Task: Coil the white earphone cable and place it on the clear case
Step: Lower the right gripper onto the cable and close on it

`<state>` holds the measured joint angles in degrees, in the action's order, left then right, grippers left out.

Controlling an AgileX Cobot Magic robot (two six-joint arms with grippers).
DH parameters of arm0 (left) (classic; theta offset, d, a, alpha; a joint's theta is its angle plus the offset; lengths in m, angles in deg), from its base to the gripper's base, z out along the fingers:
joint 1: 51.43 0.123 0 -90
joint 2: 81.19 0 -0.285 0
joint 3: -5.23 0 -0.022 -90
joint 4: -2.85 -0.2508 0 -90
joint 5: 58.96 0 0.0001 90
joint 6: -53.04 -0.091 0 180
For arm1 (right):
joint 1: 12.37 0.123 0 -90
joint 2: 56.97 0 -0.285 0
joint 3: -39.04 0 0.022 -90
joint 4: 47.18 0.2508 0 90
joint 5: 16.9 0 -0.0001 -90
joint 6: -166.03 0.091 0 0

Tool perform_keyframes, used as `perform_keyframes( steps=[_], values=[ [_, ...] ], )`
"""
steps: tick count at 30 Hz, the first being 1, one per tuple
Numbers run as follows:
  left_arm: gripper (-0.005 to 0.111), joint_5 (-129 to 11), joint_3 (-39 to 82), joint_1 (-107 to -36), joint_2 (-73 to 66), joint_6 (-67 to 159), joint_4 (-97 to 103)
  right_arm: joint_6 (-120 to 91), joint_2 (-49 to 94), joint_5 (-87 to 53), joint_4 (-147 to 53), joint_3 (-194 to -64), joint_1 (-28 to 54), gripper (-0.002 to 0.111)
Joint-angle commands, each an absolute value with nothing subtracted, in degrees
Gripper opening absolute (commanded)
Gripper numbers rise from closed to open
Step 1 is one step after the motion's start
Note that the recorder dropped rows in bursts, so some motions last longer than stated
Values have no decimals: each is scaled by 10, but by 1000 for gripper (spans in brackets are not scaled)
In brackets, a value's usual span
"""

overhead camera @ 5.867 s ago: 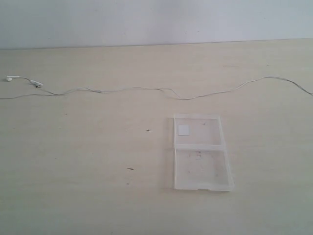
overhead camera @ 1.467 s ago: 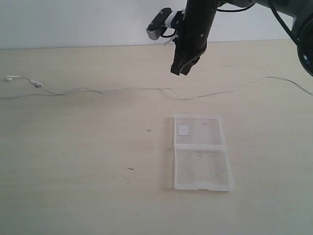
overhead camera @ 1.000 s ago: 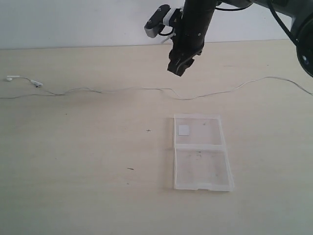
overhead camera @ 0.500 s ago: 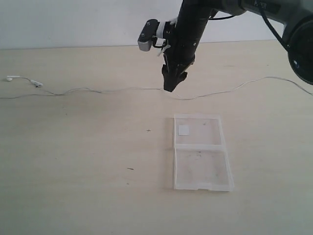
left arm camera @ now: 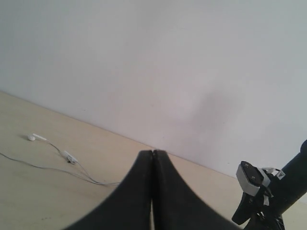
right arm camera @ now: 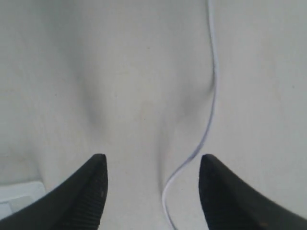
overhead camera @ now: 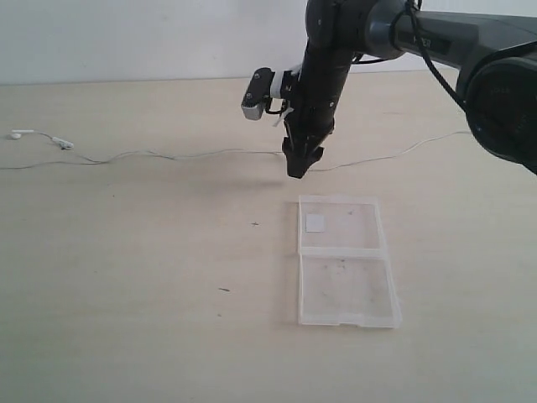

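My right gripper's fingers now hover above the table, apart from their shadows, so it is too early to close on the cable. The gripper should first move about 3 cm across, away from the clear case and over the cable, and lower about 2 cm.
The white earphone cable [overhead camera: 201, 153] lies stretched across the table, one earbud and its inline remote [overhead camera: 20, 133] at the far left and its other end running off to the right. My right gripper [overhead camera: 299, 170] points down at the cable's middle, just beyond the clear case [overhead camera: 346, 262]. In the right wrist view the right gripper [right arm camera: 152, 165] is open, and the cable [right arm camera: 211, 96] runs up between its fingertips [right arm camera: 98, 165], nearer one side. The case lies open and flat, with a white sticker [overhead camera: 315, 222] in its far half. My left gripper [left arm camera: 152, 152] is shut on nothing, far from the earbuds [left arm camera: 36, 138].
The pale wooden table [overhead camera: 126, 277] ends at a white wall behind. A few small dark specks [overhead camera: 224, 290] lie left of the case. A corner of the case [right arm camera: 19, 196] shows beside one right finger. The right arm's camera [left arm camera: 252, 176] appears in the left wrist view.
The right arm came into view from the back, then lowered toward me until its tips hovered near the cable's middle. Cable and case have not moved.
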<state>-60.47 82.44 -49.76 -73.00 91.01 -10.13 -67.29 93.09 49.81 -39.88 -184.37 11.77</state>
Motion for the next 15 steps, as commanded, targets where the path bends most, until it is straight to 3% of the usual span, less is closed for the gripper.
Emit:
perform_keyframes(
  steps=[1, 15],
  values=[
    [0, -603, 825, -502, -734, 908, -100, -677, 930, 483, -410, -1847, 116, 56],
    [0, -603, 825, -502, -734, 908, -100, -648, 955, 470, -483, -1871, 116, 56]
  ],
)
